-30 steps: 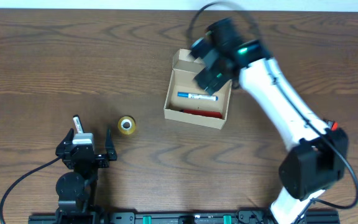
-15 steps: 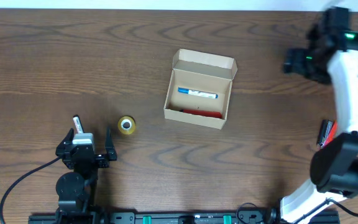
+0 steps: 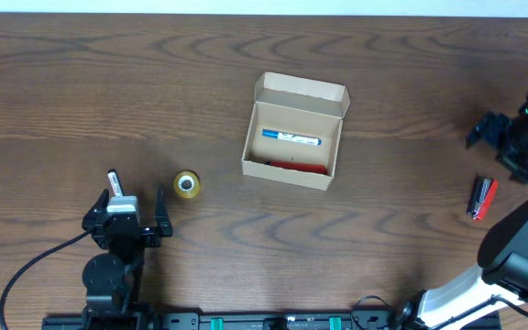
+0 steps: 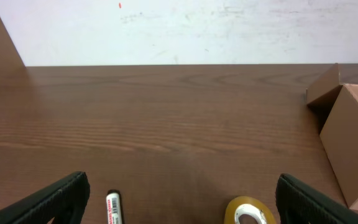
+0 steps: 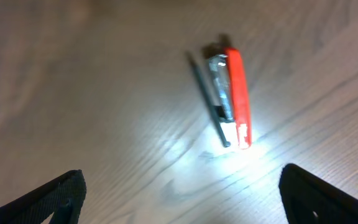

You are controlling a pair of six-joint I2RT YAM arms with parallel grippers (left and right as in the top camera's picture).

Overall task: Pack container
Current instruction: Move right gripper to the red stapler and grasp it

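Note:
I should grab the long sides of the red stapler point(image 3: 481, 197) across its narrow width with my right gripper, to pack it lengthwise between the things in the box.
The container, a tan cardboard box point(image 3: 291, 176), stands open at mid-table with its flap lid up at the back. Inside lie a blue-and-white marker point(image 3: 291, 139) and a red object point(image 3: 298, 167). The box's side shows in the left wrist view point(image 4: 353, 143). My right gripper point(image 3: 507, 147) is open and empty at the table's right edge, above a red stapler point(image 3: 481, 197). In the right wrist view the stapler point(image 5: 232, 102) lies ahead of the open fingers point(image 5: 182, 199). My left gripper point(image 3: 136, 200) is open at the front left.
A yellow tape roll point(image 3: 186, 184) lies left of the box and shows between the left fingers point(image 4: 248, 213). A black-and-white marker point(image 3: 113, 179) lies by the left gripper, also in the left wrist view point(image 4: 113, 210).
My right arm has swung from over the box to the table's right edge, above the red stapler. The left arm, box, tape roll and markers have not moved.

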